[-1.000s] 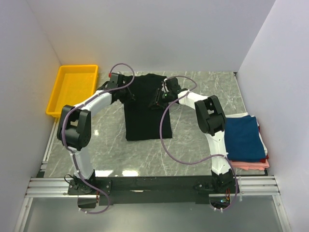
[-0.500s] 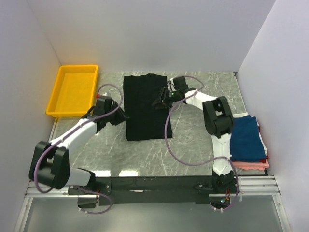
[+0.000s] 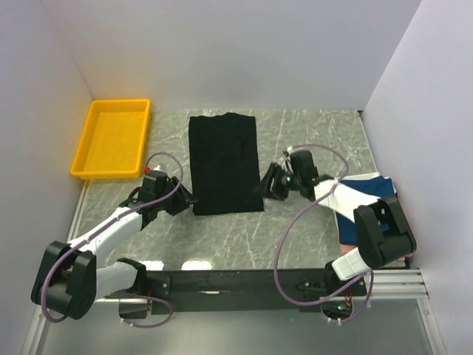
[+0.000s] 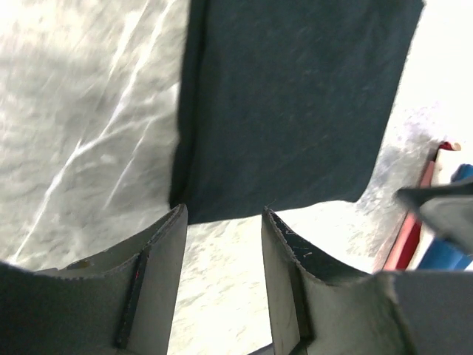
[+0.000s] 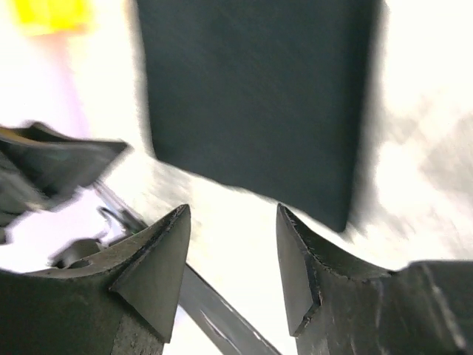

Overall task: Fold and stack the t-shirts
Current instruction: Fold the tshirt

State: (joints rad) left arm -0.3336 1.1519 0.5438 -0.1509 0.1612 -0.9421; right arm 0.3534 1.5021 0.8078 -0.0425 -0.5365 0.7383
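Note:
My left gripper is to grab the black t-shirt's near corner [image 3: 196, 211] [image 4: 186, 212] next, so the other near corner stays free for my right gripper to fold the t-shirt.
The black t-shirt [image 3: 224, 164] lies flat on the marble table, folded into a long narrow rectangle with no sleeves showing. My left gripper [image 3: 185, 198] sits just off its near left corner, open and empty; in the left wrist view the black t-shirt [image 4: 295, 96] lies just past the open left gripper [image 4: 224, 214]. My right gripper [image 3: 266, 185] hovers by the near right corner, open and empty; the right wrist view has the black t-shirt [image 5: 251, 96] ahead of the right gripper [image 5: 233, 214]. A stack of folded t-shirts with a navy one [image 3: 373, 186] on top lies at the right, partly hidden by the right arm.
A yellow tray [image 3: 111, 138] stands at the far left against the wall, and shows as a yellow tray [image 5: 55, 15] corner in the right wrist view. White walls close in the table on three sides. The red and blue edges of the stack [image 4: 414, 237] show in the left wrist view.
Both grippers opened, let go of the black t-shirt near its far end and drew back to its near corners. The shirt now lies as a plain rectangle.

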